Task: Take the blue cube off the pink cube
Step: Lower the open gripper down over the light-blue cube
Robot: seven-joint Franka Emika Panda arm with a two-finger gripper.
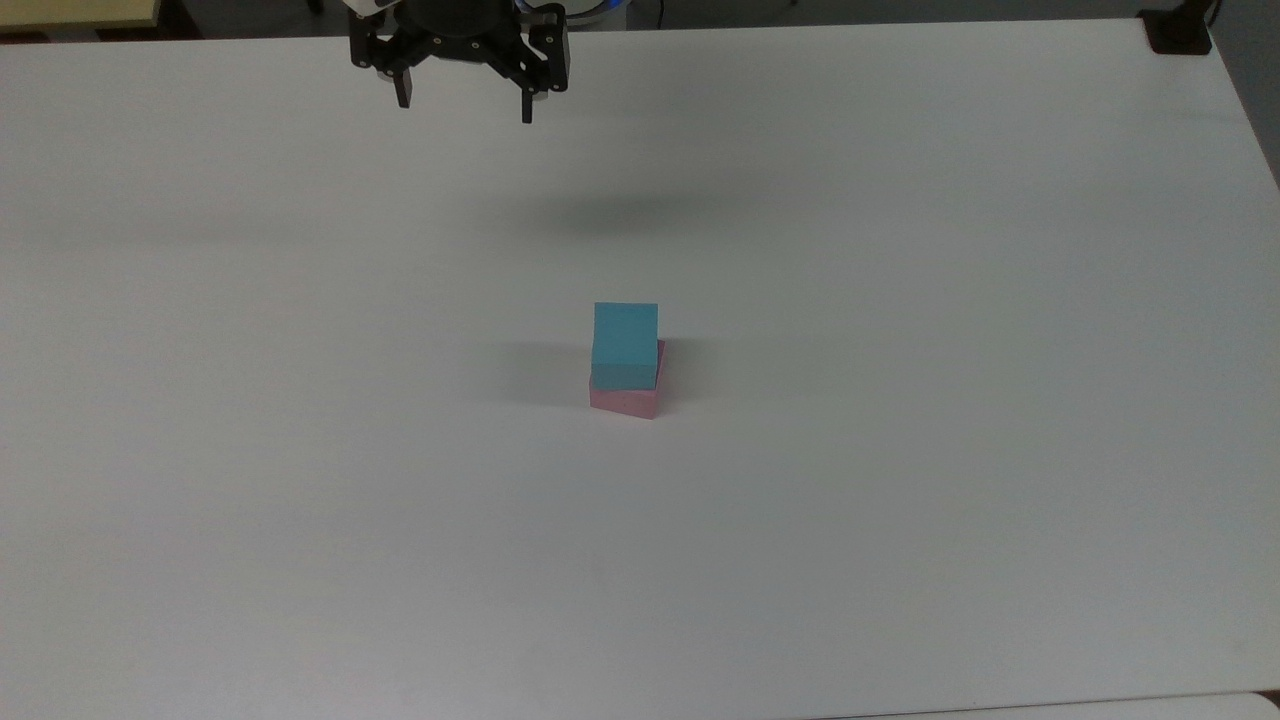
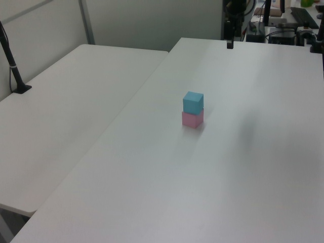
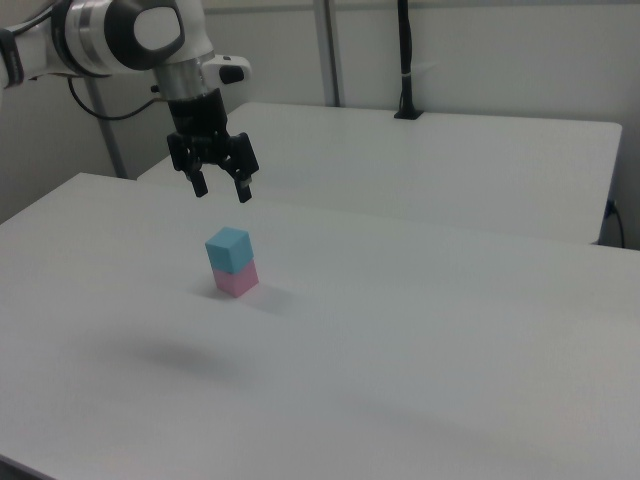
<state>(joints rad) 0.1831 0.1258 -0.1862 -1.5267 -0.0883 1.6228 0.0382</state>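
Observation:
My gripper should take the cube off the pink cube (image 2: 192,119) next, so it needs to grab the blue cube (image 2: 193,102) by the upper part of its sides.
The blue cube (image 1: 625,344) rests on top of the pink cube (image 1: 628,400) near the middle of the white table, slightly turned against it. The stack also shows in the left view, blue cube (image 2: 193,102) over pink cube (image 2: 192,119), and in the right view, blue cube (image 3: 229,249) over pink cube (image 3: 236,279). My gripper (image 1: 465,102) hangs open and empty, high above the table at the top view's upper edge, well away from the cubes. In the right view the gripper (image 3: 222,189) hovers above and a little left of the stack.
The white table (image 1: 900,500) is broad around the stack. A second white table (image 2: 66,111) adjoins it on the left view's left, with a black post (image 2: 12,66) clamped to it. Equipment (image 2: 283,20) stands beyond the far edge.

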